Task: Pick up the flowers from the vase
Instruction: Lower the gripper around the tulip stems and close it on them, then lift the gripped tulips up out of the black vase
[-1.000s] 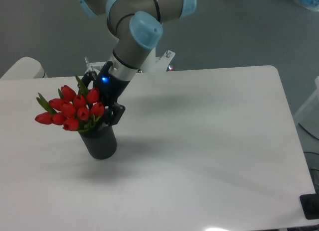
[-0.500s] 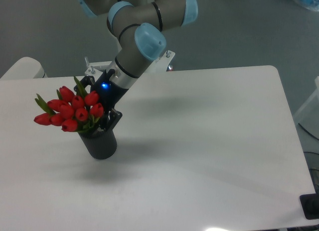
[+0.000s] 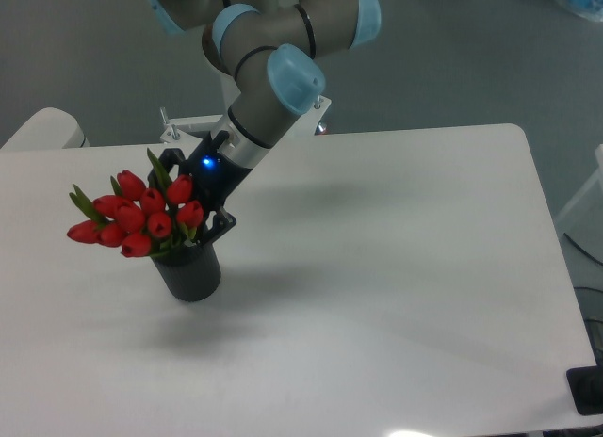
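The flowers [image 3: 132, 220] need to be picked up out of the vase [image 3: 193, 272], so my gripper will grab them by their stems next.
The flowers [image 3: 132, 220], a bunch of red tulip buds with green leaves, stand in the vase [image 3: 193, 272] and lean to the left. The vase is a short dark cylinder on the left part of the white table [image 3: 396, 267]. My gripper [image 3: 188, 203] comes down from the upper right and sits just above the vase rim. Its jaws stand apart on either side of the bunch. One black finger [image 3: 222, 224] shows to the right of the blooms, and the other [image 3: 170, 158] shows above them. The fingertips are partly hidden by the flowers.
The arm [image 3: 273, 89], with blue joint caps, reaches in from the top over the table's back edge. A white rounded object [image 3: 42, 128] lies past the table's back left corner. A dark object [image 3: 586, 390] sits at the front right corner.
The gripper has shifted slightly right and down around the bunch. The blooms have moved a little with it and stay in the vase.
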Robot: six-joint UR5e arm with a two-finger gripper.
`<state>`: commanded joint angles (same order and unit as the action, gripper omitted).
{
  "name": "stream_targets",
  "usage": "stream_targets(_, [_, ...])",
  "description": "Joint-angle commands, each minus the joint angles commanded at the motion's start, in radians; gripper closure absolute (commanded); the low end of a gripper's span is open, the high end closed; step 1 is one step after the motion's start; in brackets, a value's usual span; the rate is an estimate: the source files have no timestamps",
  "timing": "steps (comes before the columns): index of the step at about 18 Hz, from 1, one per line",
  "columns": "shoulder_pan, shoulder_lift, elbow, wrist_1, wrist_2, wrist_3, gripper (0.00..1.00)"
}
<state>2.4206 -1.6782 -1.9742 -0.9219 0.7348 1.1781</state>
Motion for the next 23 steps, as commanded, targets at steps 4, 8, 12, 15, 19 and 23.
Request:
stream_targets(4, [0.002,0.000,0.000,0.002,0.000,0.000,0.60])
stream_targets(8, [0.002,0.002,-0.002,0.000,-0.008,0.000,0.60])
stream_targets(12, [0.003,0.024,-0.003,-0.003,-0.034,0.000,0.60])
stream_targets(15, [0.003,0.061,-0.008,-0.011,-0.044,-0.011,0.60])
stream_targets(19, [0.008,0.100,-0.006,-0.017,-0.077,-0.028,0.60])
stream_targets(23, [0.018,0.118,0.023,-0.017,-0.081,-0.090,0.60])
